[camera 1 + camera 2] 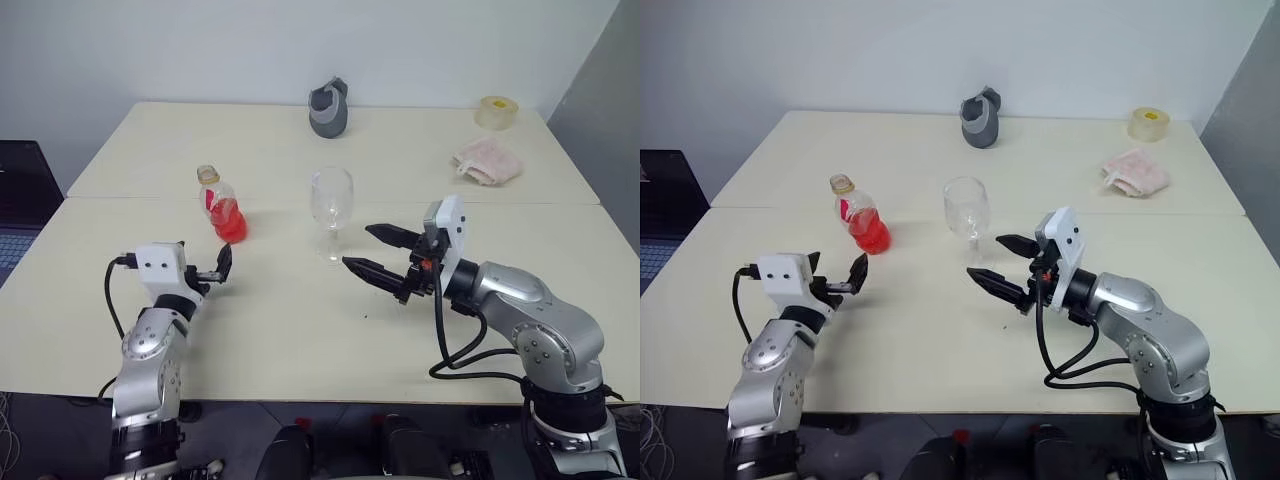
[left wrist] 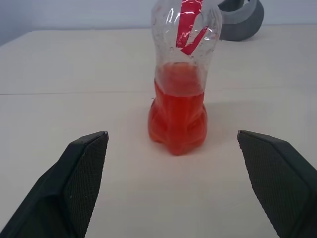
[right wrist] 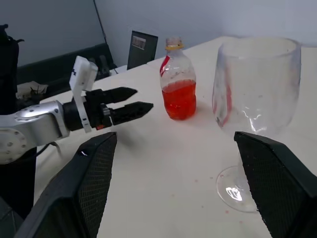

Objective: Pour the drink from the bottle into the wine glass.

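The left gripper takes hold of the clear bottle by its narrow middle (image 1: 222,207) next, where the sides draw in. The bottle is wider higher up, as its upper bulge (image 1: 216,193) swells out round.
The bottle (image 1: 221,204) stands upright on the table, left of centre, with a yellow top and a red label. The red-pink drink (image 2: 177,116) fills its lower part. The wine glass (image 1: 331,203) stands upright to its right, its bowl clear. My left gripper (image 1: 839,267) is open and level, a short way in front of the bottle. Its black fingers (image 2: 81,176) stop short of the bottle's base without touching it. My right gripper (image 1: 358,247) is open, just right of the glass's stem and apart from it. The glass (image 3: 253,94) is close ahead of its fingers (image 3: 96,183).
A grey object (image 1: 330,108) stands at the table's back centre. A roll of tape (image 1: 495,112) and a pink cloth (image 1: 487,160) lie at the back right. A seam (image 1: 120,199) runs across the table behind the bottle. A dark device (image 1: 22,185) sits off the left edge.
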Robot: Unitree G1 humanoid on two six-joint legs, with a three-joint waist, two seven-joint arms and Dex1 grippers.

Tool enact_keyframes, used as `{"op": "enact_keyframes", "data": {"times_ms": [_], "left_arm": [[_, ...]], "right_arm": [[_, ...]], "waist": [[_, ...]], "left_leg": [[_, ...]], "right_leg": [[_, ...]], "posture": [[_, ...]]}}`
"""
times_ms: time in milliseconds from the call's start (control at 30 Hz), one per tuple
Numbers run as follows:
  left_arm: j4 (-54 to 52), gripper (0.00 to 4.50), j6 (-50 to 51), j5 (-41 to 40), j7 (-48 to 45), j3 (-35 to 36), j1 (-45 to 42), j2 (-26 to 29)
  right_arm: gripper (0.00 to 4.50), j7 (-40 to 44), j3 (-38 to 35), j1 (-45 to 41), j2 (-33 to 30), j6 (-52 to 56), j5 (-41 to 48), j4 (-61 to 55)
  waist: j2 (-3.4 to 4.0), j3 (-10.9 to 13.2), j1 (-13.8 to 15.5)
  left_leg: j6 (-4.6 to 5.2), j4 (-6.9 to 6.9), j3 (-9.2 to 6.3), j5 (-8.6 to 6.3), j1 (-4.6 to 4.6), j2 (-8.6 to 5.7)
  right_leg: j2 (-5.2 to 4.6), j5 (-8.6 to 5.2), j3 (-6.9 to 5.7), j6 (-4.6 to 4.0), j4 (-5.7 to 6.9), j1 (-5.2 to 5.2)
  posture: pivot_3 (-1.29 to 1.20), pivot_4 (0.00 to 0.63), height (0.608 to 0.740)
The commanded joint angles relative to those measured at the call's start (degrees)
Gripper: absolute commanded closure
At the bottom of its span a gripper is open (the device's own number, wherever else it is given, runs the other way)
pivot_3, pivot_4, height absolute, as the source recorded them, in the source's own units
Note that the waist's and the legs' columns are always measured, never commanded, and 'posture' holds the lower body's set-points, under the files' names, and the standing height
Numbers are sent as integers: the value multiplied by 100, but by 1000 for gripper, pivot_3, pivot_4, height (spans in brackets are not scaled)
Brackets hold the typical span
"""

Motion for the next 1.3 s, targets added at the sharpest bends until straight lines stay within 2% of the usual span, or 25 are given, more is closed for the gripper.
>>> {"op": "enact_keyframes", "data": {"times_ms": [33,433,767,867,1067,1167,1300], "left_arm": [[367,0,-121,-14,-185,-9,-395,174],[1831,0,-646,301,-445,-173,-1568,432],[3264,0,-1486,514,-671,-275,-2404,562],[3396,591,-1642,500,-725,-261,-2421,555],[3521,2499,-1767,498,-760,-258,-2410,548],[3544,3198,-1794,498,-760,-263,-2407,543],[3570,3560,-1815,511,-753,-276,-2427,553]], "right_arm": [[474,-58,-111,-57,-60,-82,136,-198],[474,-254,-102,-100,-82,-162,194,-146],[474,-371,-54,-107,-82,-180,177,-165],[429,-387,-56,-96,-113,-188,166,-177],[429,-393,-72,-79,-161,-201,174,-176],[429,-417,-53,-80,-137,-216,169,-176],[429,-425,-24,-75,-119,-246,156,-172]], "waist": [[0,0,-2],[-1,0,-3],[-1,0,-7],[-1,0,-14],[-1,0,-12],[-1,0,-13],[-1,0,-13]], "left_leg": [[0,0,0,0,0,0],[-4,1,-3,2,-2,-1],[-5,3,-7,3,-7,-9],[-5,3,-7,3,-8,-8],[-3,4,-10,2,-10,-4],[-3,3,-10,2,-10,-4],[-4,4,-10,3,-10,-4]], "right_leg": [[0,0,0,0,0,0],[-1,0,-2,0,1,-3],[-2,0,-5,0,1,-5],[-4,0,-4,0,1,-7],[-4,0,-5,0,2,-8],[-4,0,-6,0,2,-8],[-4,0,-5,0,2,-8]], "posture": [[0,150,740],[0,150,740],[0,150,740],[0,150,740],[0,150,740],[0,150,740],[0,150,740]]}}
